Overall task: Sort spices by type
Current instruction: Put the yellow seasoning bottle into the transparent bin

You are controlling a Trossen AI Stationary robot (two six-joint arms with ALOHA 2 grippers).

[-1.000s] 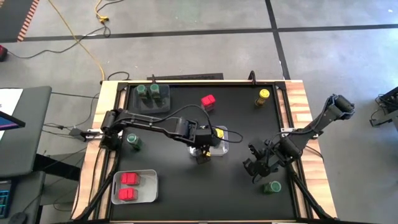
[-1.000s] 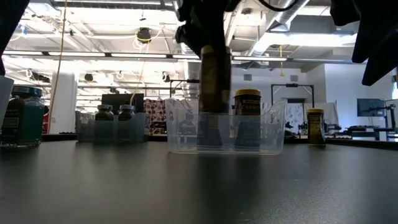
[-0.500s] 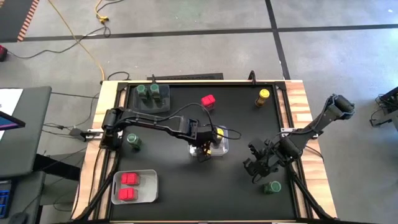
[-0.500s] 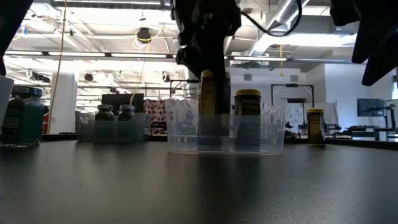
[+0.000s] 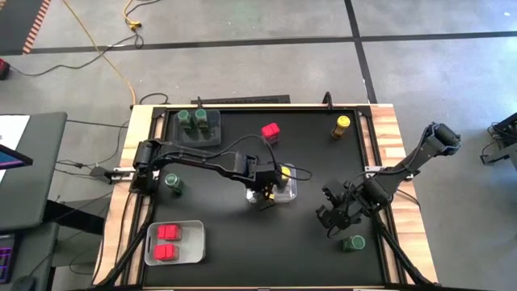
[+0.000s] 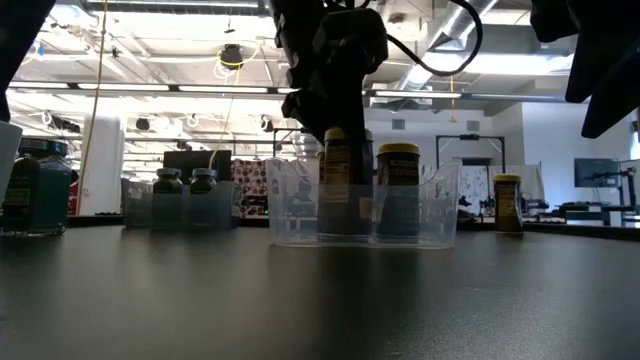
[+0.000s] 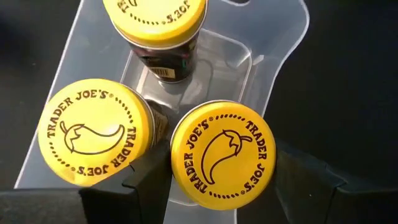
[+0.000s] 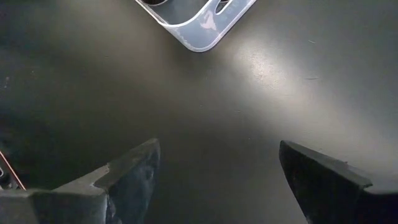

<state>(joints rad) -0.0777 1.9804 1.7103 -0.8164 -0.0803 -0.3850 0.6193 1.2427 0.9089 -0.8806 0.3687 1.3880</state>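
My left gripper needs to let go of the yellow-lidded jar, because the jar is low inside the sides of the clear bin and would stand.
A clear bin (image 5: 284, 191) stands mid-table. In it are two yellow-lidded spice jars (image 7: 93, 132) (image 7: 155, 15) and a third yellow-lidded jar (image 7: 224, 154), on which my left gripper (image 7: 224, 164) is shut. One more yellow-lidded jar (image 5: 342, 125) stands on its base at the far right. A red-topped jar (image 5: 271, 132) stands far of the bin. Green-lidded jars stand at the left (image 5: 173, 182) and near right (image 5: 353, 242). My right gripper (image 5: 333, 217) hangs open over bare table to the bin's right. My left gripper pinches the third jar between its two fingers (image 7: 149, 180), at two opposite sides just below the lid's rim (image 7: 177, 171). The fingers slant down from above. The jar stands upright with its lower part (image 6: 340, 210) inside the bin; whether it rests on the floor I cannot tell.
A grey bin (image 5: 187, 131) at the far left holds two green-lidded jars. A light grey bin (image 5: 194, 234) at the near left holds two red-topped jars. Wooden rails (image 5: 388, 137) border the black table. Bare table lies between the bins.
My left gripper has gone down with the yellow-lidded jar, which was hanging above the clear bin's rim and now stands upright deep inside the bin beside the other two.
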